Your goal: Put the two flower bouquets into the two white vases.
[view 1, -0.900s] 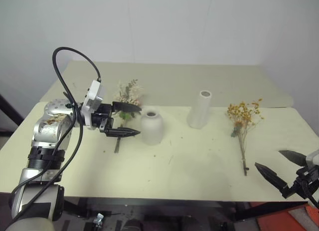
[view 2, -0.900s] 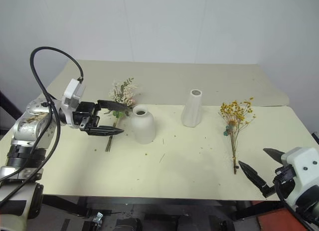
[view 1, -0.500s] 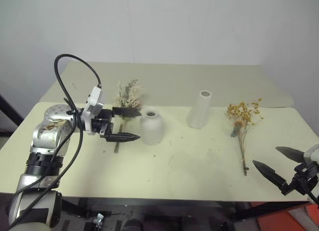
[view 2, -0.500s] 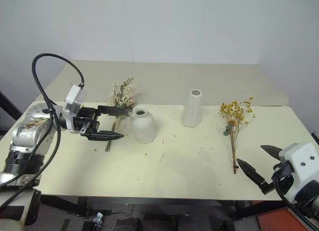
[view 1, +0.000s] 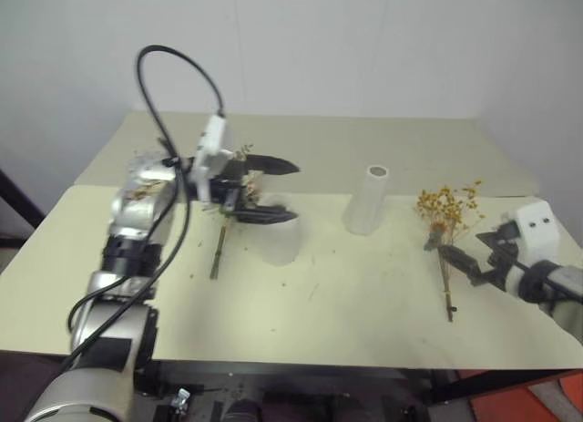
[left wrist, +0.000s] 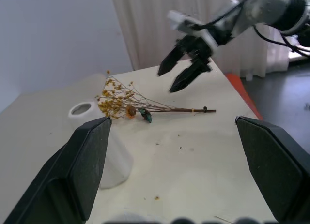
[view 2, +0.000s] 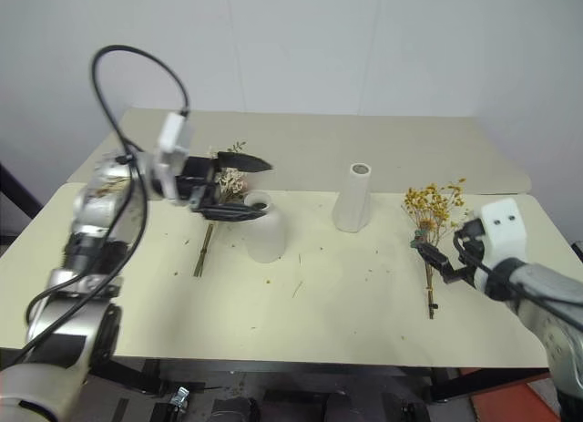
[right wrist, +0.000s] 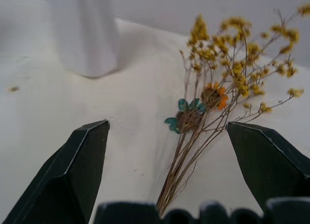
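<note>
My left gripper is to grab the wrapped stems of the pink rose bouquet (view 2: 204, 247) next, because the bouquet's delicate petals and thin leaves would crush between fingers.
The squat white vase (view 1: 279, 241) stands left of the table's middle, and my left gripper (view 1: 279, 191) hovers open and empty just above it, pointing right. Behind that gripper the pink rose bouquet (view 2: 204, 247) lies flat on the table. The tall slim white vase (view 1: 367, 200) stands upright further right; the left wrist view shows it too (left wrist: 99, 151). The yellow-orange bouquet (view 2: 432, 209) lies at the right. My right gripper (view 2: 444, 252) is open with its fingers on either side of the thin brown stems (right wrist: 181, 173), holding nothing.
The pale yellow table (view 1: 346, 303) has small plant crumbs on it. A second table top (view 1: 319, 139) adjoins it at the back, against a white wall. A black cable (view 1: 173, 66) loops over my left arm.
My left gripper has risen and swung right, from beside the squat vase to above it. My right gripper has moved from the table's front edge up to the yellow bouquet's stems.
</note>
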{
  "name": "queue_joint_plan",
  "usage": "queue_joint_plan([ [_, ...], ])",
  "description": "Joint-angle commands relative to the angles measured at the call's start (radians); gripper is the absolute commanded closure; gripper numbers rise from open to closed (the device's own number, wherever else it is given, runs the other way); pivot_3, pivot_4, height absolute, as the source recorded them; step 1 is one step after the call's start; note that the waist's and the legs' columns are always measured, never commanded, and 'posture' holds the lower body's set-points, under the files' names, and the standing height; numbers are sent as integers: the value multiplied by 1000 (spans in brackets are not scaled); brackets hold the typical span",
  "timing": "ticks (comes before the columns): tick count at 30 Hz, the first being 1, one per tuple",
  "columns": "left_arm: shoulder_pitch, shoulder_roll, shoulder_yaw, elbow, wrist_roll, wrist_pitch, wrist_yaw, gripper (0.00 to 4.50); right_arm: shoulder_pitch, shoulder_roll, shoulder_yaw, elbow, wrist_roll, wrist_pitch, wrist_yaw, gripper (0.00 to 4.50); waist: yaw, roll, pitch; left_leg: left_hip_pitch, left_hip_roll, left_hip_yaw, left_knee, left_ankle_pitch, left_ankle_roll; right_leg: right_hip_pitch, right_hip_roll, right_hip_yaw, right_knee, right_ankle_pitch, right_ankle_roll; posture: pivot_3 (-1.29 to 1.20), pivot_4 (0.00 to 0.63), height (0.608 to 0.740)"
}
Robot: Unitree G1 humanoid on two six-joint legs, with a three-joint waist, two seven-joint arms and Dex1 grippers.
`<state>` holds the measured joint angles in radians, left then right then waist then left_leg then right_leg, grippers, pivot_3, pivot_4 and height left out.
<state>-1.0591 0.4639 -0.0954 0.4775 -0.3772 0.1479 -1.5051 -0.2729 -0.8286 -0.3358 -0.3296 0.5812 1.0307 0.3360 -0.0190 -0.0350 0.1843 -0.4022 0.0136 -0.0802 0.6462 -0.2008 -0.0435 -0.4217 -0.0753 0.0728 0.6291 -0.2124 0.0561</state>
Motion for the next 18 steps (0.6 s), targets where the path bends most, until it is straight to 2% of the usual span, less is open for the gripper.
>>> queue_joint_plan([
  [1,-72,-24,-41,89,67,-104,-39,26,-115,8,52,110,-48,83,-50,0,-1,0,0,-1,0,0,0,0,1,-1,0,0,0,1,-2,0,150,740],
  [6,-100,-66,-59,152,102,-180,-58,26,-173,12,125,207,-110,118,-61,0,-6,0,0,-2,0,0,-1,-2,3,-2,0,0,0,1,-2,0,150,740],
  [14,-67,-99,-43,121,86,-164,-56,26,-212,46,156,301,-144,108,-20,0,-15,0,0,-1,-1,0,1,-1,4,-2,0,0,0,-1,2,0,150,740],
  [17,-55,-92,-43,118,93,-165,-52,0,-242,55,171,374,-163,106,-7,564,-25,0,0,0,0,0,1,-1,5,-1,0,0,1,-1,3,0,150,740],
  [18,-52,-89,-45,117,97,-168,-50,0,-250,58,173,395,-169,104,-4,892,-27,0,0,0,-1,0,1,-1,5,-1,0,0,1,-1,3,0,150,740],
])
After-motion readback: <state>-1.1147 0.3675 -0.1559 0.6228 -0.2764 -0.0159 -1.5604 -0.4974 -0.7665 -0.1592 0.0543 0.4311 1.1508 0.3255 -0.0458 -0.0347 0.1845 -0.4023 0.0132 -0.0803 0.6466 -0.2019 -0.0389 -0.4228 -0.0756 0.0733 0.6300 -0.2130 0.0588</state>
